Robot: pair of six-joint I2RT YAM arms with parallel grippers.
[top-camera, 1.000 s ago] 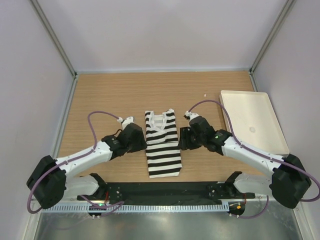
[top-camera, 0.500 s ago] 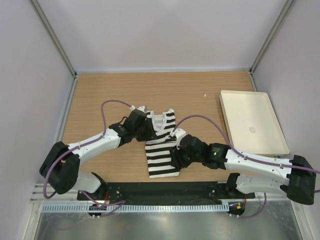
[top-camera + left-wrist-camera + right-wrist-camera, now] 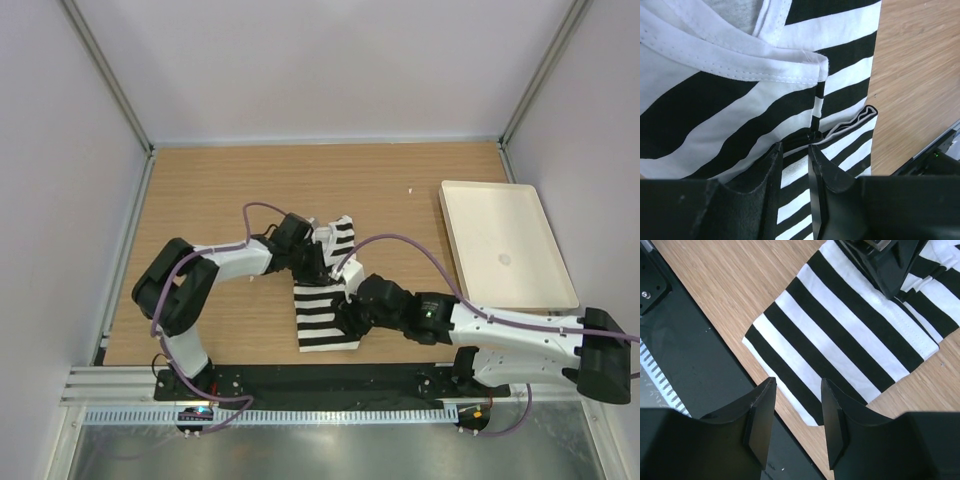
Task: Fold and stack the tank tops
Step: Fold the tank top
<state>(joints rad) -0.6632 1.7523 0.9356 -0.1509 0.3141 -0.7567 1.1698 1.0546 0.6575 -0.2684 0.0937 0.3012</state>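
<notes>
My right gripper should next fold the striped tank top's folded lower edge toward the neck, so it should pick up the tank top by the middle of that folded edge (image 3: 329,347) (image 3: 781,382).
The black and white striped tank top (image 3: 320,318) lies folded into a long strip in the middle of the table. My left gripper (image 3: 312,263) is down on its upper part, just below the white neck trim (image 3: 765,65). In the left wrist view the left gripper (image 3: 796,147) has its jaws a narrow gap apart, with striped cloth (image 3: 740,110) showing between them. My right gripper (image 3: 352,312) hovers open and empty over the shirt's lower right part. In the right wrist view the right gripper (image 3: 798,382) is above the hem corner of the tank top (image 3: 840,335).
A plain white tray (image 3: 505,245) stands at the right of the wooden table (image 3: 220,190). The black base bar (image 3: 330,380) runs along the near edge, right below the shirt's hem. Walls close in the left, right and back.
My left gripper moved right, from the shirt's left shoulder onto the neck area. My right gripper rose and moved left over the shirt's lower part. The shirt's top right corner has shifted slightly.
</notes>
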